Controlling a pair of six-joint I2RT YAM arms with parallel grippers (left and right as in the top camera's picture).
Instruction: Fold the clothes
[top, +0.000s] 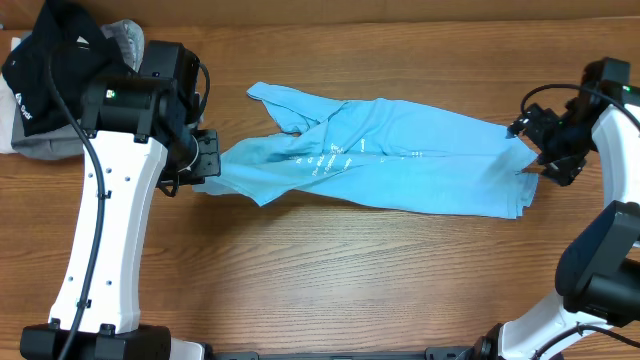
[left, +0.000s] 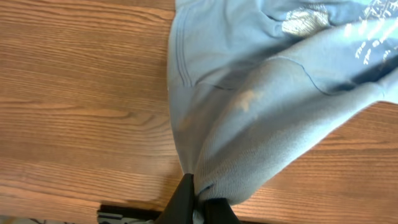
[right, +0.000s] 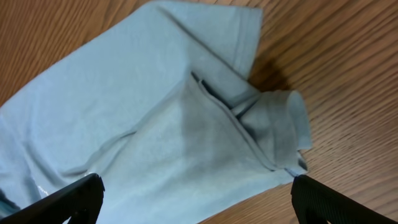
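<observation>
The right gripper should next grab the rumpled edge of the T-shirt, opposite the left gripper's end, to pull that fabric out flat for folding.
The clothes are a light sky-blue T-shirt with white lettering, stretched across the middle of the wooden table. My left gripper is shut on the shirt's left end. In the left wrist view the fabric bunches down into the pinched black fingers. My right gripper hovers at the shirt's right end, open. In the right wrist view its two black fingertips stand wide apart over the rumpled shirt edge, with nothing held.
A black garment with a small white logo lies on a grey garment at the table's back left corner. Bare wood runs along the front of the table.
</observation>
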